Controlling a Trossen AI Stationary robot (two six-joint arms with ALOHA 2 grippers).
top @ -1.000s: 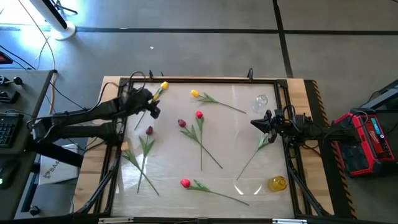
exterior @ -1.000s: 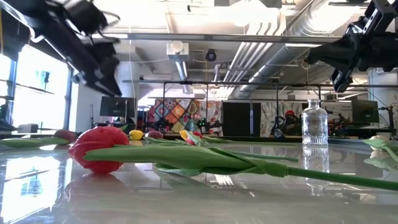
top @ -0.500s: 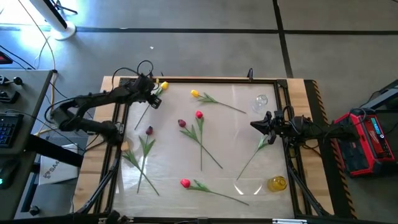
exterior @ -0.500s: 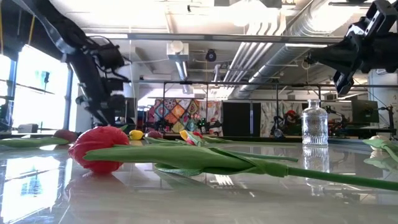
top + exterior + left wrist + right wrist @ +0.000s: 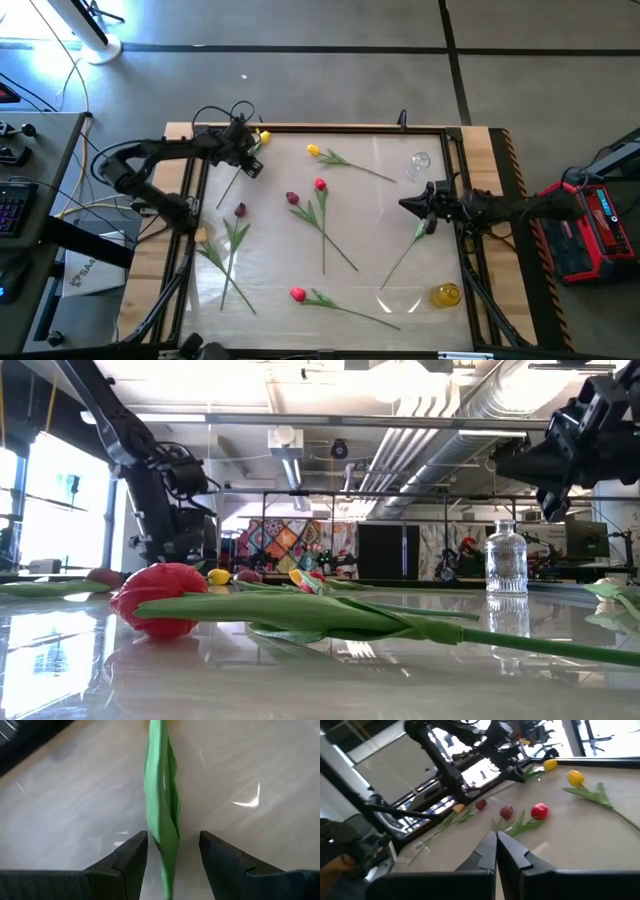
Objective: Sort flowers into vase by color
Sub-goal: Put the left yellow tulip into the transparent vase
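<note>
I should close my left gripper now: its fingers reach down on either side of the green leaf's narrow base point(image 5: 169, 851), so closing would hold the yellow tulip.
Several artificial tulips lie flat on the glossy table. A yellow tulip point(image 5: 263, 137) lies at the far-left corner, and its stem point(image 5: 233, 178) runs toward the near side. My left gripper point(image 5: 249, 160) is open over this tulip, with its green leaf point(image 5: 162, 795) in the gap between the fingers point(image 5: 172, 836); no touch shows. Another yellow tulip point(image 5: 313, 151), a red one point(image 5: 320, 184), two maroon ones point(image 5: 292, 198) point(image 5: 240, 210) and a red one point(image 5: 297, 294) lie farther in. My right gripper point(image 5: 403, 204) point(image 5: 496, 837) is shut and holds nothing, above a stem point(image 5: 410, 245) on the right.
A clear glass vase point(image 5: 418, 162) point(image 5: 505, 560) stands near the far-right corner. A yellow vase point(image 5: 446, 294) stands near the near-right corner. A black frame point(image 5: 320, 128) borders the table. The near red tulip point(image 5: 160, 600) fills the low view's foreground.
My left gripper has come down from well above the table and moved a little toward the far edge, over the corner yellow tulip's stem, while its arm has swung forward, the elbow moving in toward the table. The flowers and vases have stayed where they were.
</note>
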